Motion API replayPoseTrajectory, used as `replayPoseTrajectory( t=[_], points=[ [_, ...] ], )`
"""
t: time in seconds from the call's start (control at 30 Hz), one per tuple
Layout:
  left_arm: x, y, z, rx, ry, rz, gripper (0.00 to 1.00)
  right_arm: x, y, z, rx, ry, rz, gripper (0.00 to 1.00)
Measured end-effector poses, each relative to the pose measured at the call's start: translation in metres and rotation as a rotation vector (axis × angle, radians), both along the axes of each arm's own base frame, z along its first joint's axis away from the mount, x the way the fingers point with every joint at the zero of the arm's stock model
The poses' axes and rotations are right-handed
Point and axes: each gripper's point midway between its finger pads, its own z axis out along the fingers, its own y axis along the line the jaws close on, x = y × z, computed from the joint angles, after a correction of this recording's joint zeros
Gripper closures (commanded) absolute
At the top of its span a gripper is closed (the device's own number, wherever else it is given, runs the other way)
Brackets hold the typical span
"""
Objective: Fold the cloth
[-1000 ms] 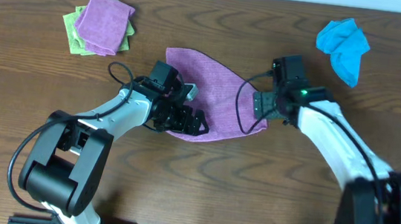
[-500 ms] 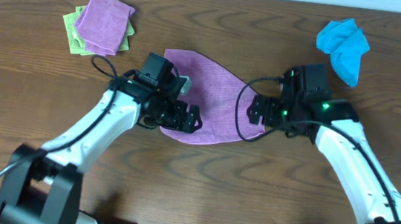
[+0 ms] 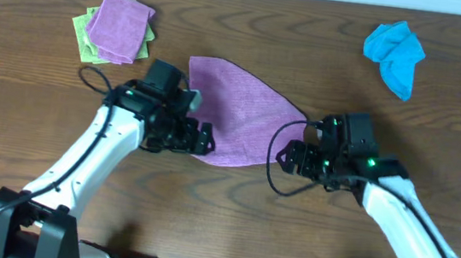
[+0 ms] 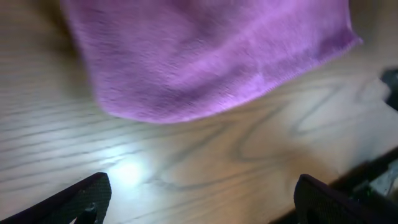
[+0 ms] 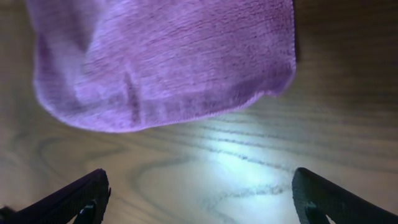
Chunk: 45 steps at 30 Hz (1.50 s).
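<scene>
I should next use my left gripper to grab the purple cloth by the near-edge corner at that gripper, so the cloth's far edge stays free and I can fold it over.
A purple cloth (image 3: 241, 113) lies folded over on the wooden table, between the two arms. My left gripper (image 3: 198, 138) is open and empty at the cloth's lower left edge. In the left wrist view the cloth (image 4: 205, 53) fills the top, with bare wood between the open fingertips (image 4: 202, 199). My right gripper (image 3: 289, 157) is open and empty just off the cloth's lower right corner. In the right wrist view the cloth (image 5: 168, 56) lies above the open fingertips (image 5: 199, 196).
A purple cloth (image 3: 121, 25) lies folded on a green one (image 3: 82, 34) at the far left. A crumpled blue cloth (image 3: 396, 52) lies at the far right. The table's far edge runs along the top.
Both grippers have drawn back from the purple cloth, the left one leftward, the right one toward the near side. The cloth now lies flatter, free of both.
</scene>
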Motion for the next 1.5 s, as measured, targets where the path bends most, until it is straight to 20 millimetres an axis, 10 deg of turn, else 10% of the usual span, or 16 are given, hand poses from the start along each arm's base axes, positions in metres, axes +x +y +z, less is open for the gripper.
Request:
replayPoseTrajectory(
  t=[0.27,0.63,1.5],
  points=[
    [0.027,0.008,-0.004,-0.057,-0.085,0.072,0.05,-0.013,-0.001,0.018,0.031,-0.084,0.004,0.07],
    [-0.005,0.009,-0.053,-0.093,0.018,0.142,0.05,-0.02,0.005,0.028,0.082,-0.105,0.025,0.08],
    [0.026,-0.004,-0.07,-0.252,-0.092,0.309,0.05,-0.025,0.011,0.03,0.116,-0.087,0.043,0.13]
  ],
)
